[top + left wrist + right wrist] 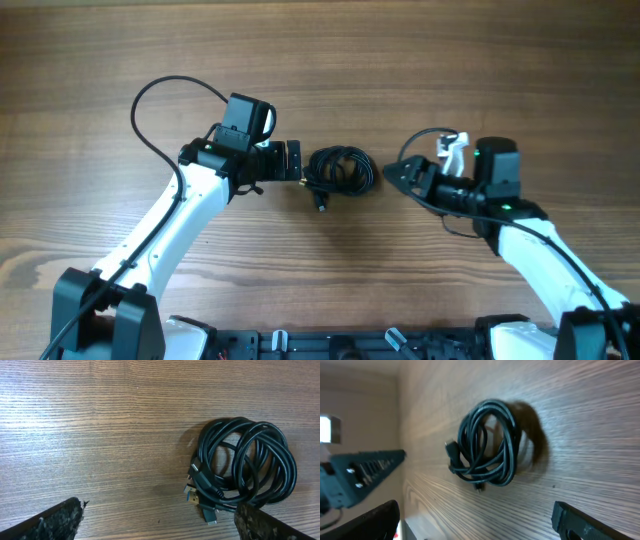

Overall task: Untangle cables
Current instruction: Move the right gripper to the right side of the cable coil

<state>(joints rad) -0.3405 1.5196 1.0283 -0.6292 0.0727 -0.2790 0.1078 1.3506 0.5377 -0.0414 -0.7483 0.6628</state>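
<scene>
I should next grab the cables by the looped side of the coil nearest my right gripper, so the opposite side stays free for my left gripper to untangle.
The cables [340,172] lie as one tangled black coil on the wooden table between my two grippers. In the left wrist view the cables [245,465] sit at the right, with several metal-tipped plug ends bunched at the coil's lower left. My left gripper [292,160] is open and empty; its right finger sits just beside the plugs [202,502]. My right gripper [398,173] is open and empty, a short gap to the right of the coil. In the right wrist view the coil [487,445] lies ahead of the wide-open fingers.
The wooden table [320,60] extends all around the coil. Thick black arm wires loop above the left arm [160,95] and by the right wrist [420,140]. The arm bases stand along the front edge [330,345].
</scene>
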